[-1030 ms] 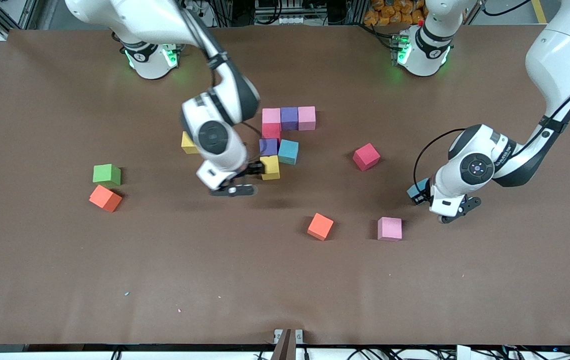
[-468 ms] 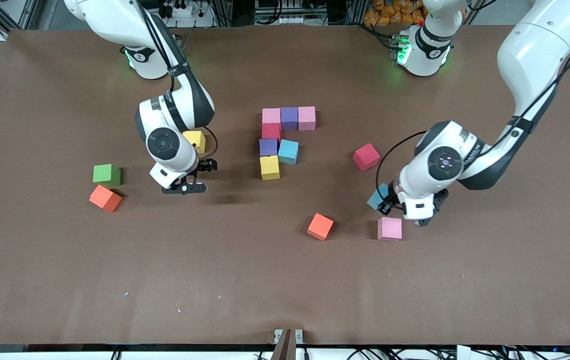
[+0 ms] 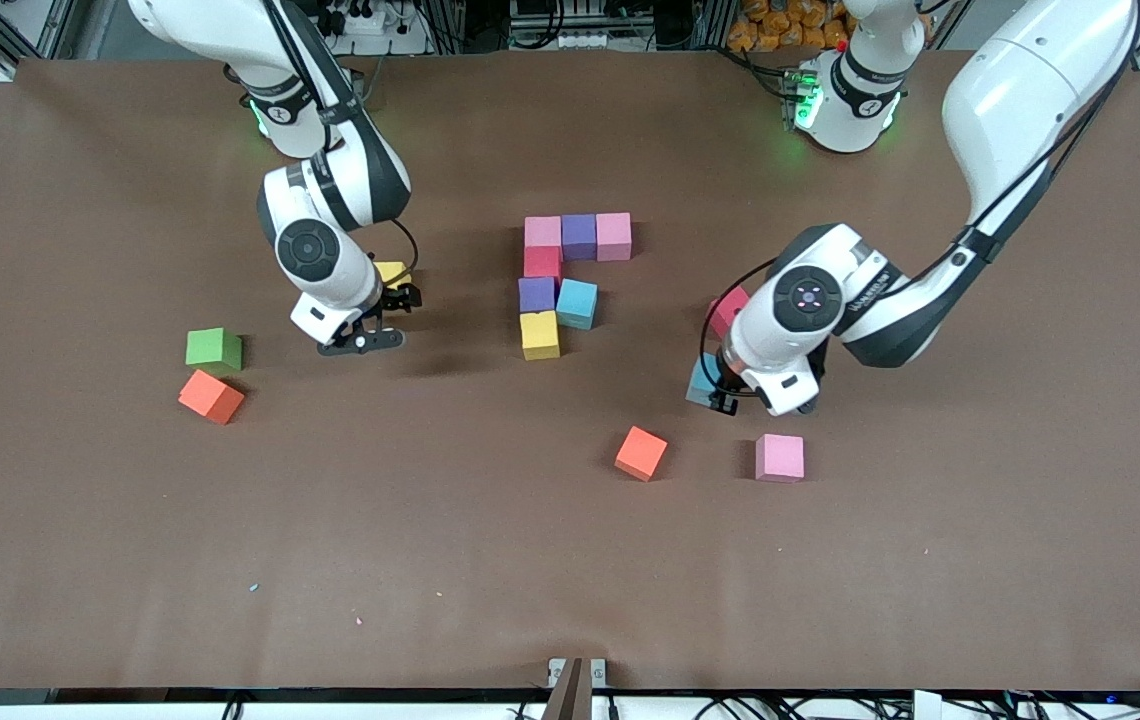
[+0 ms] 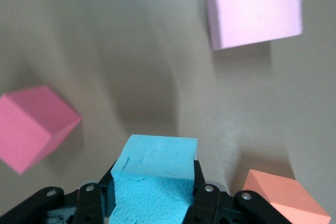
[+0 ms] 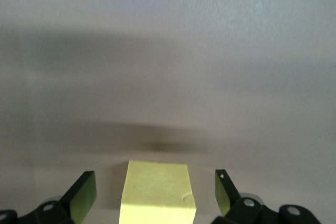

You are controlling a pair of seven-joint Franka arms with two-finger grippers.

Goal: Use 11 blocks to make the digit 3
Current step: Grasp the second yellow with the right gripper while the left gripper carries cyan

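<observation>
My right gripper should move about 4 cm across toward the yellow block (image 3: 392, 271) (image 5: 157, 190) and about 2 cm down before it closes: its fingers are short of the block, so closing now would miss it.
A partial figure of touching blocks lies mid-table: pink (image 3: 542, 232), purple (image 3: 579, 236), pink (image 3: 614, 236), crimson (image 3: 542, 262), purple (image 3: 536, 294), sky-blue (image 3: 577, 303), yellow (image 3: 540, 334). My left gripper (image 3: 715, 392) (image 4: 155, 195) is shut on a sky-blue block (image 3: 701, 383) (image 4: 157, 174), above the table beside a loose crimson block (image 3: 727, 308) (image 4: 34, 127). My right gripper (image 3: 392, 292) (image 5: 156, 192) is open, its fingers still short of a loose yellow block (image 3: 392, 271) (image 5: 157, 190), without touching it.
A loose orange block (image 3: 641, 453) (image 4: 286, 198) and a pink block (image 3: 779, 458) (image 4: 254, 9) lie nearer the front camera than the left gripper. A green cube (image 3: 213, 348) and another orange block (image 3: 211, 396) sit toward the right arm's end.
The right gripper left the yellow block at the figure and moved to the loose yellow block. The left gripper carried the sky-blue block toward the middle, past the pink block.
</observation>
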